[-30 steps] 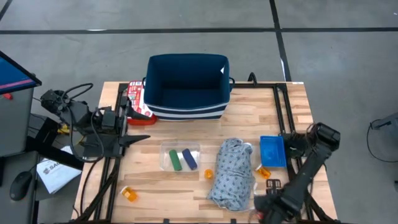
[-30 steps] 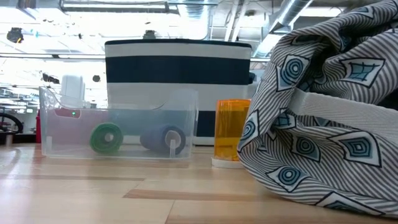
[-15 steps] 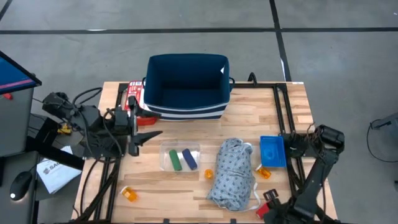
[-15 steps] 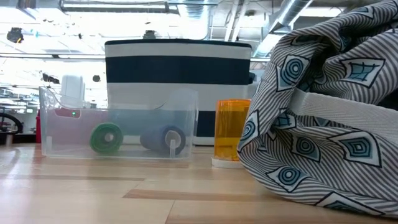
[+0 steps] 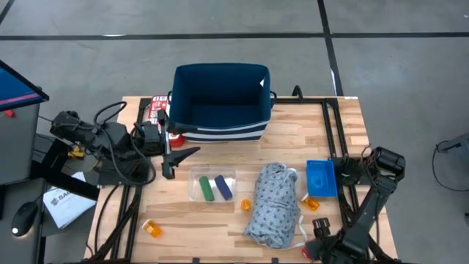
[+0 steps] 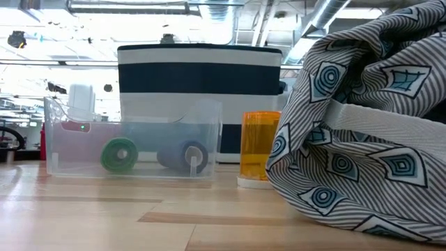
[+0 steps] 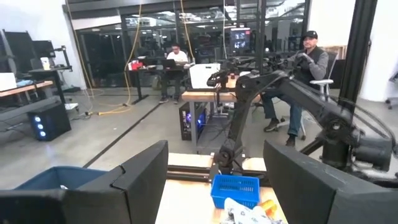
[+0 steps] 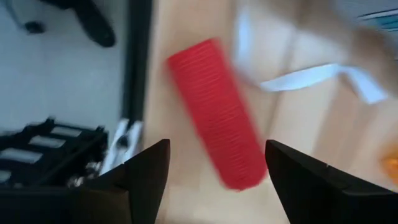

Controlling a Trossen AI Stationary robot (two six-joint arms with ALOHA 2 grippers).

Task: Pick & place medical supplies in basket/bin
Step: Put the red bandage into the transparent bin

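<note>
My right gripper should go lower before it closes on the red cylinder, because its fingers are above the cylinder and bare wood shows between my fingertips.
The navy basket stands at the back of the table, with the small blue bin at the right. Green and blue cylinders lie in a clear tray. A grey patterned garment lies heaped beside an orange pill bottle. My left gripper hovers open and empty between basket and tray. At the front right corner my right gripper is open over a red cylinder that lies on the wood, its near end between the fingers.
Two more orange bottles lie on the wood, one front left, one below the blue bin. A red-and-white box sits left of the basket. A white strap trails from the garment. People sit in the room beyond.
My left arm has swung right, from the table's left edge toward the basket and tray. The right gripper has slid toward the front edge and its fingers have spread wider.
</note>
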